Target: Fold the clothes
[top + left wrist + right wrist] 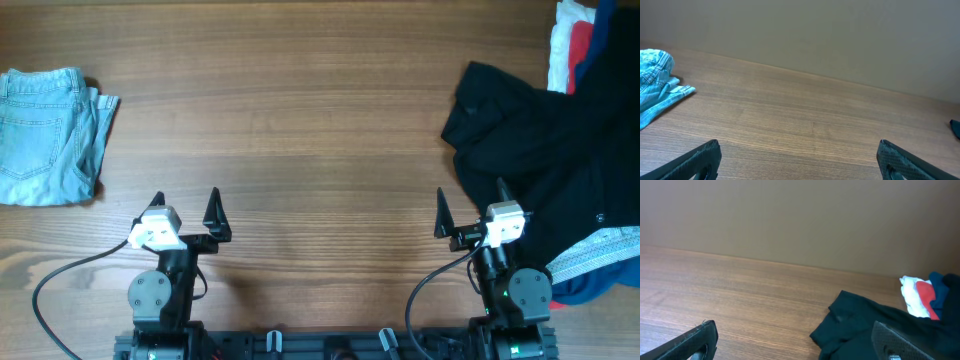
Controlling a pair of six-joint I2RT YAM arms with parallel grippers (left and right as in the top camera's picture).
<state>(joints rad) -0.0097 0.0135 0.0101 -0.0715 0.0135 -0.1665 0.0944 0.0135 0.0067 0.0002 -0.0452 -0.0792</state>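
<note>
I need to draw the black garment [545, 150] out for folding, so next my right gripper needs to take hold of it by its edge facing the empty wood.
A large black garment [545, 150] lies crumpled at the table's right side, with a pale patterned band [600, 252] and a blue edge at its lower right. It also shows in the right wrist view [860, 322]. White, red and blue clothes [577, 40] sit at the far right corner, also in the right wrist view [925, 296]. Folded light blue jeans [45, 135] lie at the far left, also in the left wrist view [655, 82]. My left gripper [186, 205] is open and empty over bare wood. My right gripper [470, 200] is open and empty, its right finger at the black garment's edge.
The wooden table [300, 130] stretches between the jeans and the black garment. Both arm bases stand at the front edge. A plain wall rises behind the table's far edge.
</note>
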